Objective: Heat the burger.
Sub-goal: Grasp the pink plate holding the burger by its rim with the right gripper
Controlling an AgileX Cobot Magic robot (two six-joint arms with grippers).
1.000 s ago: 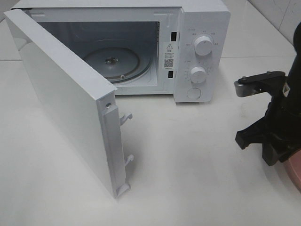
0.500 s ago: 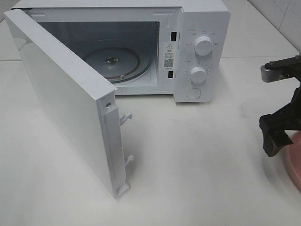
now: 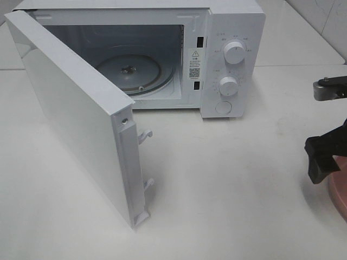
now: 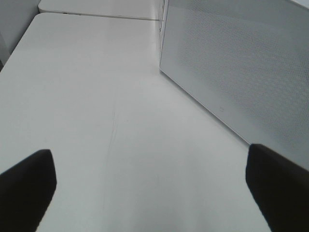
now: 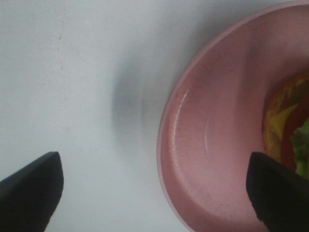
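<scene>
My right gripper pinches the plate by its thin rim next, beside the burger, since the pink plate spreads wider than my open fingers.
The burger [image 5: 291,130] shows only in the right wrist view, as a sliver of yellow, red and green on the pink plate [image 5: 217,145]. My right gripper [image 5: 154,193] hangs open above the plate's rim, one finger [image 5: 29,191] over the table and the other over the plate, holding nothing. In the high view the right arm [image 3: 325,154] sits at the right edge, beside the plate [image 3: 339,192]. My left gripper [image 4: 149,193] is open over bare table with nothing between its fingers.
The white microwave [image 3: 233,32] stands at the back with its door [image 3: 70,108] swung wide toward the front left. Its glass turntable [image 3: 128,70] holds nothing. A perforated white microwave panel [image 4: 231,63] rises close beside the left gripper.
The right arm has moved rightward, away from the microwave, and now hangs at the plate's edge. The microwave and its door have not moved.
</scene>
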